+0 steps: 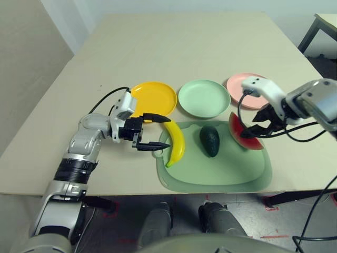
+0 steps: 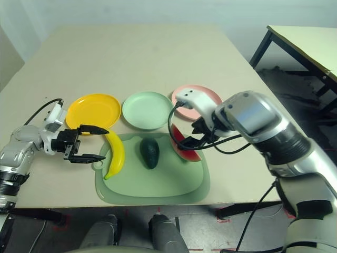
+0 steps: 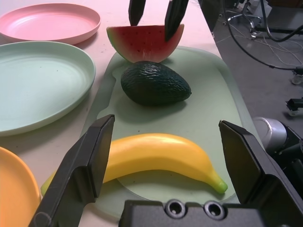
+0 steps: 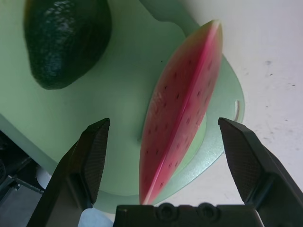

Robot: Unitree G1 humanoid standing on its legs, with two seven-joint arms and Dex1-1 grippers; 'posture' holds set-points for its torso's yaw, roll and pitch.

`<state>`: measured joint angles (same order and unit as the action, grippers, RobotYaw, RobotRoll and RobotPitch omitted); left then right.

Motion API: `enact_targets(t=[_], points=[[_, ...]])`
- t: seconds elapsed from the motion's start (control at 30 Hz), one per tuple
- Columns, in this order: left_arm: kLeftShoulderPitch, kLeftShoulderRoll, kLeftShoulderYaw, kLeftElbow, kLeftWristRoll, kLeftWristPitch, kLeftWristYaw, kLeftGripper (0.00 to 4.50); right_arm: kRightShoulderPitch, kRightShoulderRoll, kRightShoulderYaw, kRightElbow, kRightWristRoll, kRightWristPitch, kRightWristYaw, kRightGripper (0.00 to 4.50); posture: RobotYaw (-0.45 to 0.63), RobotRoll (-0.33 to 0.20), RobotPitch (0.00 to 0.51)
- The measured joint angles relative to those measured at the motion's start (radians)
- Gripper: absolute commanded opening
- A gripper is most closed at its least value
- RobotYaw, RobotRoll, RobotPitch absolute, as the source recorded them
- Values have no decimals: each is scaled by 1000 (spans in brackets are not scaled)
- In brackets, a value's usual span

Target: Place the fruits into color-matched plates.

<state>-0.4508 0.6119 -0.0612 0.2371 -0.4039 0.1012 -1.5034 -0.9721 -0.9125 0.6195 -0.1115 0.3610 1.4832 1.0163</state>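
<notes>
My right gripper should go lower before it closes on the watermelon wedge (image 1: pixel 243 135), because my fingers stop above the wedge and would miss it if I closed now.
The yellow banana (image 1: pixel 176 143), dark avocado (image 1: pixel 209 140) and red watermelon wedge (image 1: pixel 243 135) lie on the pale green mat (image 1: pixel 221 174). Behind the mat stand the yellow-orange plate (image 1: pixel 154 97), the mint green plate (image 1: pixel 204 97) and the salmon pink plate (image 1: pixel 239 82), each with nothing on it. My left gripper (image 1: pixel 156 132) is open just left of the banana, its fingers on either side of the banana's upper half. My right gripper (image 1: pixel 260 129) hangs open over the watermelon wedge (image 4: pixel 182 113), with one finger (image 4: pixel 92 156) on each side of it.
The mat reaches nearly to the table's front edge (image 1: pixel 158 194). Bare tabletop stretches behind the plates. A second table (image 2: pixel 305 42) stands off to the right, and cables trail from both wrists.
</notes>
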Motion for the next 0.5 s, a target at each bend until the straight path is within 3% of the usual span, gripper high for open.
enact_targets(t=[0.43,0.5], points=[[44,-8,7,-65,-39,42,55,4495,46,49,51,126,-11,-72,-23,4443,48,0,115],[45,-7,7,-65,-39,41,55,4500,51,49,51,128,-15,-84,-26,4026,50,0,113]])
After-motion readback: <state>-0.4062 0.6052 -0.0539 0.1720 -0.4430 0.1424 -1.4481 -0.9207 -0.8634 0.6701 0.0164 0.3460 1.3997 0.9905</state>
